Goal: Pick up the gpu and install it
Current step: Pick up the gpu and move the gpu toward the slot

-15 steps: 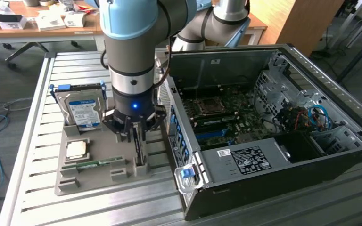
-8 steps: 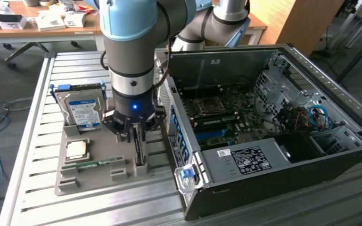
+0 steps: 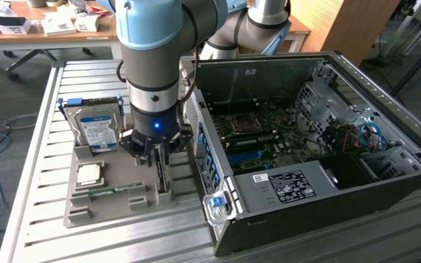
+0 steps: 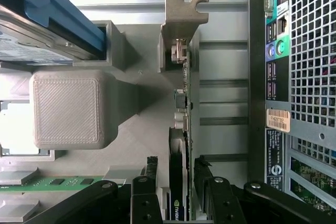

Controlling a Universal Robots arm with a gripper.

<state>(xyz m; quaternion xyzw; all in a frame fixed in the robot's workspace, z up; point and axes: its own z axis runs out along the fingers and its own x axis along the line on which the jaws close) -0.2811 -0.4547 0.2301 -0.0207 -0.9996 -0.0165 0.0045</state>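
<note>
My gripper grabs the GPU by its exposed top edge [image 3: 159, 152] next, since the grey holder's slot closes around the GPU's lower edge.
The gpu [image 3: 161, 176] stands on edge in a slot of the grey printed holder [image 3: 79, 211], a thin dark card with its silvery bracket at one end. In the wrist view the gpu [image 4: 179, 150] runs edge-on between my fingers [image 4: 150, 179], its bracket [image 4: 184, 11] at the far end. My gripper [image 3: 157, 156] hangs straight down over the card. The gripper [image 4: 177, 184] is open and straddles it, with a narrow gap on each side of the card.
The holder [image 4: 68, 108] also carries a hard drive [image 3: 97, 129], a processor [image 3: 91, 173] and a green memory stick [image 3: 112, 190]. The open computer tower [image 3: 306, 148] lies close beside it, its rear panel [image 4: 299, 77] near my fingers. Slatted metal table underneath.
</note>
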